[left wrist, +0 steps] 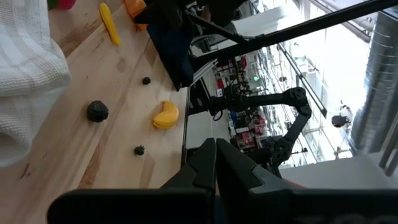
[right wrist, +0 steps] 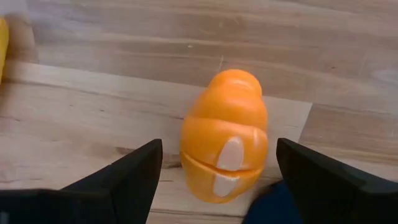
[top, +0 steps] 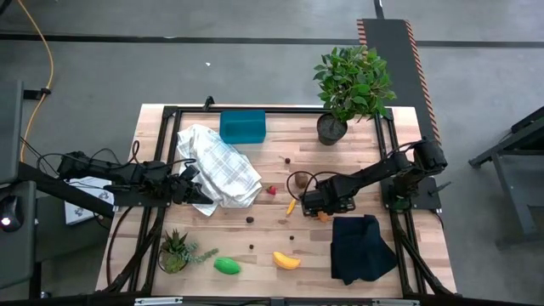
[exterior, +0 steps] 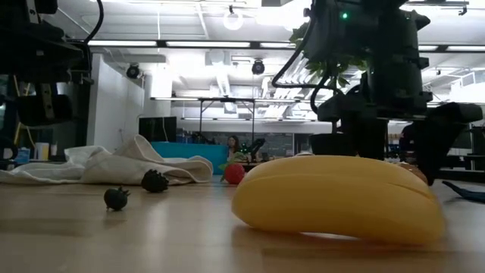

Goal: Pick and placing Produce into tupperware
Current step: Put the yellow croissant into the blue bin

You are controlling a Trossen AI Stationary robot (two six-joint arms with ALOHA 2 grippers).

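Note:
I will next grab the orange croissant with my right gripper by its rounded middle [top: 323,217] to get it into the teal tupperware [top: 242,126].
My right gripper [top: 320,206] points down, open, over a rounded orange produce piece [right wrist: 225,144] that lies on the wood; its two fingers stand either side of the piece without touching it. A slim yellow piece [top: 291,206], a strawberry [top: 272,189] and a kiwi [top: 302,179] lie close by. The banana [top: 286,260] and green oval [top: 226,266] rest near the front edge. The teal tupperware [top: 242,126] stands at the far edge. My left gripper [top: 190,183] is shut and held level at the left edge of the white checked cloth [top: 219,168].
A black folded cloth [top: 361,246] lies just in front of my right gripper. A leafy bush in a dark pot [top: 348,85] stands at the back right, and a small spiky plant [top: 174,251] at the front left. Tiny dark berries [top: 250,219] are scattered mid-table.

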